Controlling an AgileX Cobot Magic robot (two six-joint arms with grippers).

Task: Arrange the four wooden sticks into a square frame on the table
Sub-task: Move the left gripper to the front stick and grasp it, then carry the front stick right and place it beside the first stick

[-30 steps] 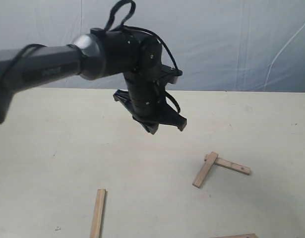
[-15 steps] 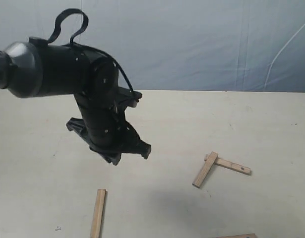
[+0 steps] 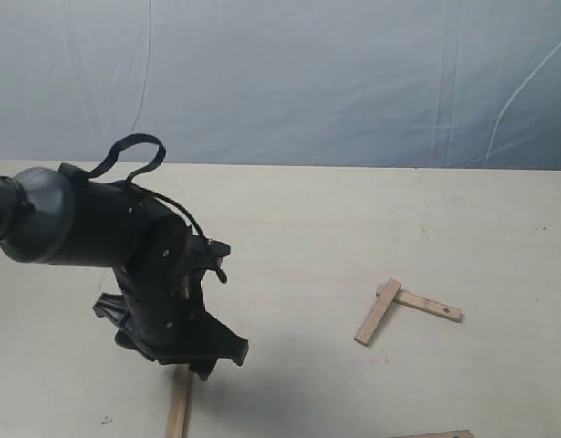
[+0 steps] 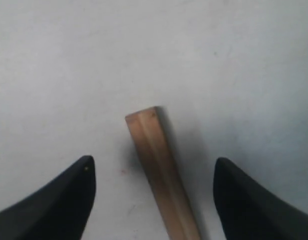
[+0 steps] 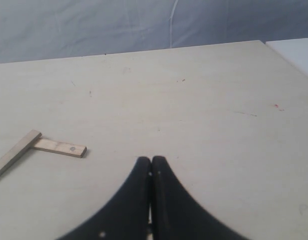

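My open fingers are still above the stick [image 4: 164, 177] near its far end [image 4: 142, 116], so it is too early to close. My left gripper should move about 3 cm along the stick toward its middle and lower about 2 cm first, then close on the stick.
Two wooden sticks [image 3: 382, 310] [image 3: 430, 306] lie overlapped in an L on the table [image 3: 353, 228] at the right; they also show in the right wrist view [image 5: 13, 152] [image 5: 61, 147]. A third stick [image 3: 179, 406] lies near the front left, its far end under my left gripper [image 3: 207, 358]. In the left wrist view that stick [image 4: 161, 170] runs between the open fingers [image 4: 63, 200], untouched. The end of a fourth stick [image 3: 440, 434] peeks in at the bottom edge. My right gripper [image 5: 151, 162] is shut and empty, out of the exterior view.
A blue-grey sheet backdrop [image 3: 353, 82] hangs behind the table's far edge. The left arm's dark body [image 3: 88, 228] reaches in from the left over the table. The table's right edge [image 5: 289, 55] shows in the right wrist view.
My left arm has swung from the table's middle down and to the left, ending low over the end of the front-left stick. The sticks have not moved.
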